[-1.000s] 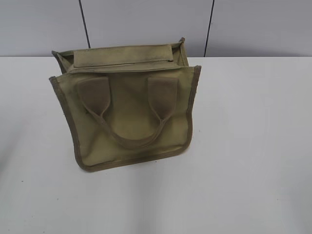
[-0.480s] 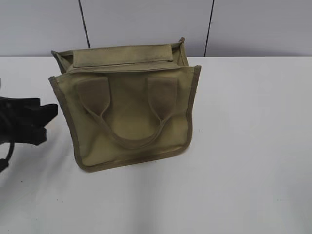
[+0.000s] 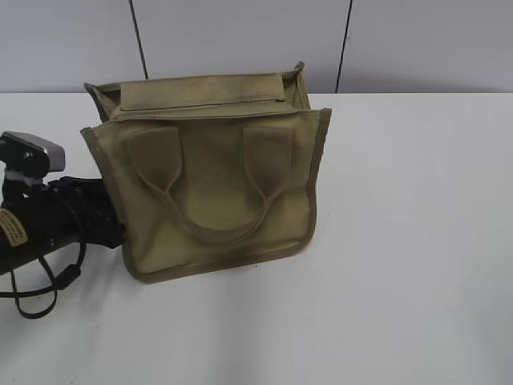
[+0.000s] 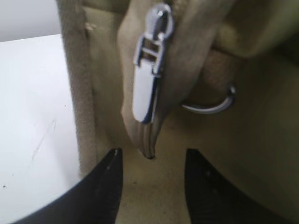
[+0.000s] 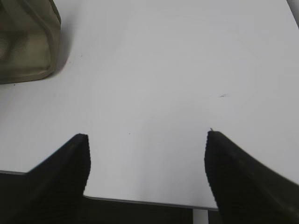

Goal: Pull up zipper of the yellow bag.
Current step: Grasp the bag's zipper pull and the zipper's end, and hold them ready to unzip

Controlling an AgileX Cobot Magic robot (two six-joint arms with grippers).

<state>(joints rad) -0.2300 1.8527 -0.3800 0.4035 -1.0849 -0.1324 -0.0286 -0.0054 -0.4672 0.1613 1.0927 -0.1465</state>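
Observation:
My left gripper grabs the khaki zipper tape by its lower end [image 4: 147,145] next, which hangs free in a narrow fold, while the upper zipper tape bunches wide.
The yellow bag [image 3: 216,184], an olive-khaki canvas tote with looped handles, stands on the white table. My left gripper [image 3: 116,228] is at the bag's left side. In the left wrist view its jaws [image 4: 152,161] are open, just below the end of the zipper [image 4: 180,70] tape. The silver pull tab [image 4: 145,79] hangs down the tape above the jaws, untouched. A metal ring [image 4: 210,105] shows to its right. My right gripper [image 5: 147,149] is open and empty over bare table; a bag corner [image 5: 28,42] shows at the upper left. The right gripper is not in the exterior view.
The white table [image 3: 401,281] ends at a grey panelled wall [image 3: 240,40] behind the bag. In the right wrist view the table's near edge [image 5: 140,201] lies just under the jaws. The left arm's cable [image 3: 48,289] loops over the table at the left.
My left arm has come into the exterior view from the left edge and moved right, up to the bag's left side. The bag has not moved.

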